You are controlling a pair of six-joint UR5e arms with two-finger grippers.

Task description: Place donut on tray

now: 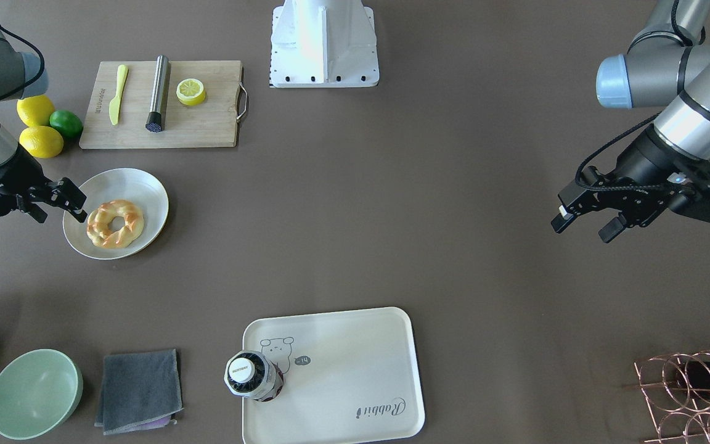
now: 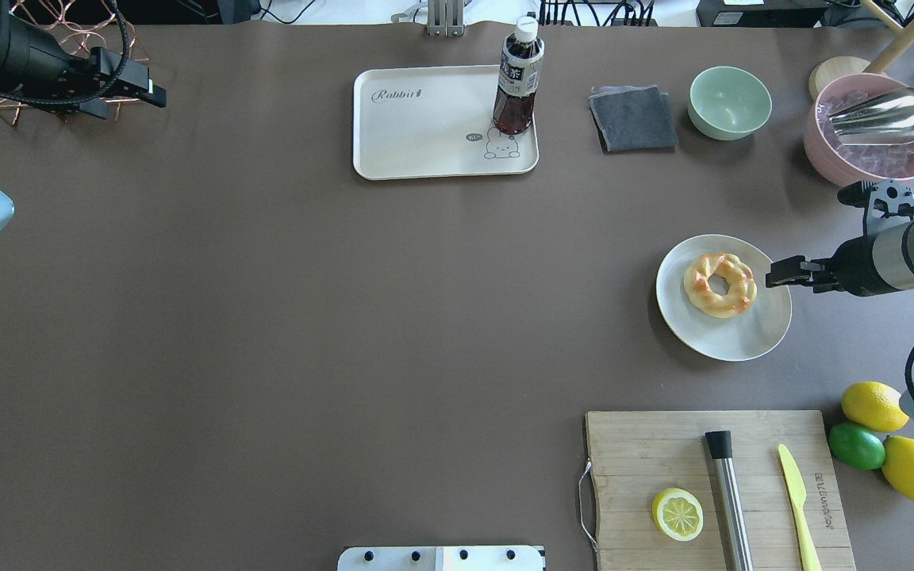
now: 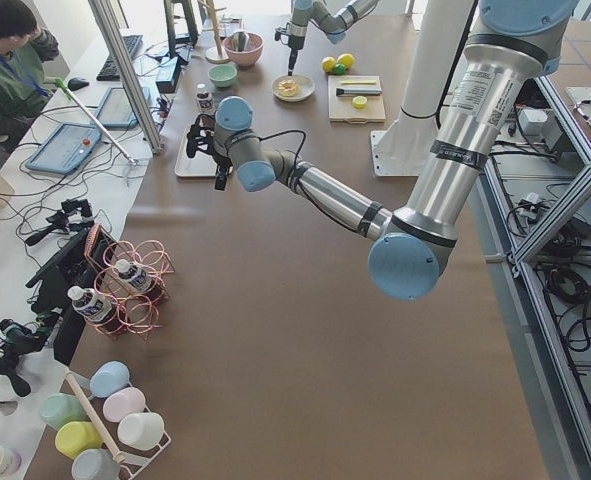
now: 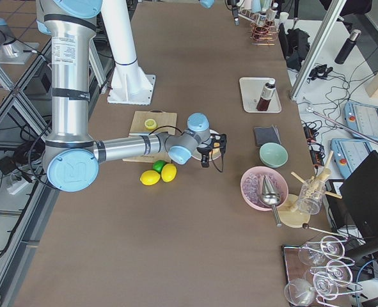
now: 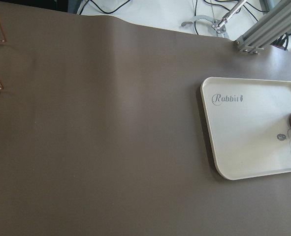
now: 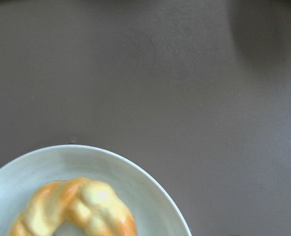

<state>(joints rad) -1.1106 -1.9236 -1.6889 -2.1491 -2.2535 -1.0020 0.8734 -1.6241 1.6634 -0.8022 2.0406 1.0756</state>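
Note:
I need to grab the white plate by its rim [image 1: 87, 186] with my right gripper next. Then I can bring the donut over to the tray [image 1: 342, 364].
The donut [image 1: 115, 223], a braided golden ring, lies on a round white plate [image 1: 145, 191]. It also shows in the overhead view [image 2: 720, 284] and in the right wrist view [image 6: 76, 209]. My right gripper [image 1: 62, 213] is open and empty, and hovers at the plate's rim beside the donut, apart from it [image 2: 774, 276]. The cream tray [image 1: 342, 364] with the "Rabbit" script lies far from the plate [image 2: 425, 119] and bears a dark drink bottle [image 1: 250, 375] near the bear drawing. My left gripper [image 1: 581, 231] is open and empty, off to the side [image 2: 154, 89].
A wooden cutting board [image 1: 207, 129] bears a lemon half [image 1: 191, 91], a yellow knife [image 1: 118, 94] and a metal cylinder [image 1: 158, 94]. Two lemons and a lime [image 1: 66, 123] lie beside it. A green bowl [image 1: 34, 393], a grey cloth [image 1: 139, 390] and a copper wire rack [image 1: 694, 388] stand along the far edge.

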